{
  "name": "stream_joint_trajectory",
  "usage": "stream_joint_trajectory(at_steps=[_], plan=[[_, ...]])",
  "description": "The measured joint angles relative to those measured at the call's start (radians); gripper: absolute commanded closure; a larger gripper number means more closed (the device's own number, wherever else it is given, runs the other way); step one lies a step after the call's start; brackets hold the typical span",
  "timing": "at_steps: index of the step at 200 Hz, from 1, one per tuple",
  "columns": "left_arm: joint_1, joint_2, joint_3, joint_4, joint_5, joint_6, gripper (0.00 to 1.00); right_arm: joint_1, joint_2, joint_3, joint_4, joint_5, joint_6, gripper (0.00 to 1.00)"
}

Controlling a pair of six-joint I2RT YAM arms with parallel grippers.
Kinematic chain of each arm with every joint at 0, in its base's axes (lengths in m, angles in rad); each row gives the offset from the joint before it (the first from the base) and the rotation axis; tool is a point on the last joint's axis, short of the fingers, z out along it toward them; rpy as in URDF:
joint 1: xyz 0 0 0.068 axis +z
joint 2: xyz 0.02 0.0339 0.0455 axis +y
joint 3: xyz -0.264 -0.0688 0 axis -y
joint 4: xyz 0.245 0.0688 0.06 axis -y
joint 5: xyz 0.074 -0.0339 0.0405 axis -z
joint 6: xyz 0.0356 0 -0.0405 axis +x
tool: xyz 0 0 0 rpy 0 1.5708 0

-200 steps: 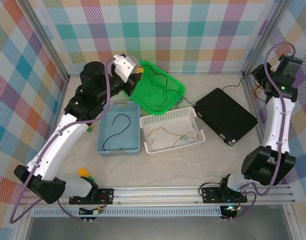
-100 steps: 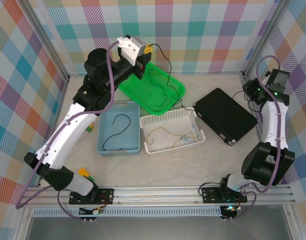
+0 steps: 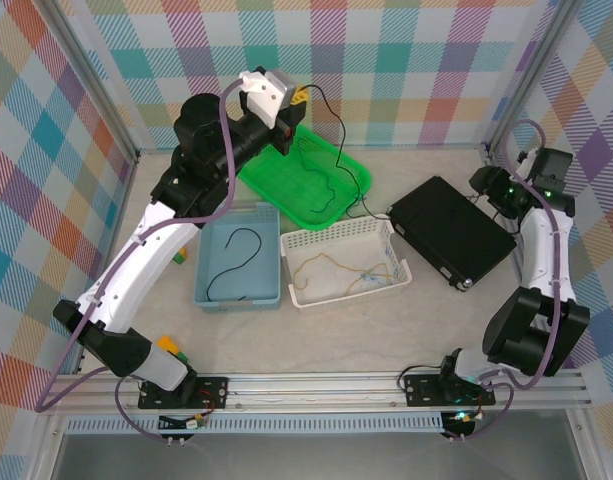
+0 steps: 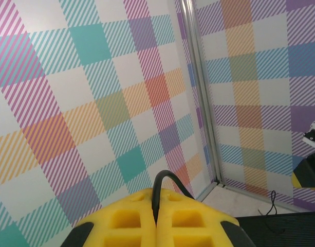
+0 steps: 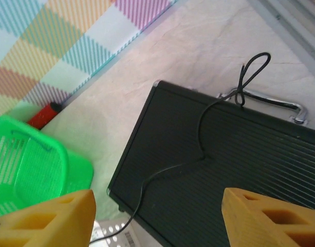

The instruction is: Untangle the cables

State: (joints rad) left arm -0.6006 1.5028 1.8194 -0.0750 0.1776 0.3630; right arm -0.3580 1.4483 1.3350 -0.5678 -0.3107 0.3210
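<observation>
My right gripper should go to the black cable and take hold of it where it lies across the top of the case, so that its loose looped end can be lifted off the case.
My left gripper [image 3: 294,103] is raised over the green tray [image 3: 351,168] and shut on a black cable [image 4: 165,177], which stands up between its yellow fingers [image 4: 131,218]. That cable [image 3: 352,140] hangs down past the tray and trails across the black case [image 5: 239,170]. Its looped end [image 5: 252,67] rests loose on the edge of the case, by the handle. My right gripper [image 5: 157,221] hovers open above the case with the cable [image 5: 201,128] below it, untouched. Another black cable [image 3: 236,260] lies in the blue bin. A tan-yellow cable [image 3: 338,270] lies in the white basket. A dark strand [image 3: 328,186] rests in the green tray.
The blue bin [image 3: 201,290] and white basket [image 3: 391,240] stand side by side mid-table, with the black case [image 3: 451,230] to their right. A small red object [image 5: 47,114] lies by the back wall. Plaid walls close in the back and both sides.
My left gripper has lifted from the tray's edge with the black cable. My right gripper has opened, let go of the cable's end and swung down over the black case.
</observation>
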Motion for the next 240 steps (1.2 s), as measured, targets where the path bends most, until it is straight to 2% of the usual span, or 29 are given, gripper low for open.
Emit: stream_joint_trajectory(at_steps=[43,103,166,178,186,205,215,240], plan=[[0.000,0.002,0.008,0.000,0.001,0.001,1.00,0.053,0.001,-0.004,-0.053,-0.022,0.043,0.41],[0.000,0.002,0.009,0.000,0.001,0.023,1.00,0.051,0.142,-0.071,-0.026,-0.087,0.301,0.41],[0.000,0.002,0.008,-0.001,0.001,0.047,1.00,0.079,0.307,-0.068,0.114,-0.100,0.556,0.42],[0.000,0.002,0.009,-0.001,0.001,0.049,1.00,0.090,0.329,-0.056,0.127,-0.089,0.588,0.48],[0.000,0.002,0.009,-0.001,0.001,0.050,1.00,0.095,0.343,-0.046,0.136,-0.082,0.602,0.56],[0.000,0.002,0.009,-0.001,0.002,0.050,1.00,0.104,0.361,-0.034,0.168,-0.061,0.636,0.88],[0.000,0.002,0.009,-0.002,0.002,0.050,1.00,0.107,0.361,-0.034,0.176,-0.050,0.646,1.00],[0.000,0.003,0.010,-0.004,0.000,0.053,1.00,0.109,0.336,-0.032,0.182,-0.014,0.640,1.00]])
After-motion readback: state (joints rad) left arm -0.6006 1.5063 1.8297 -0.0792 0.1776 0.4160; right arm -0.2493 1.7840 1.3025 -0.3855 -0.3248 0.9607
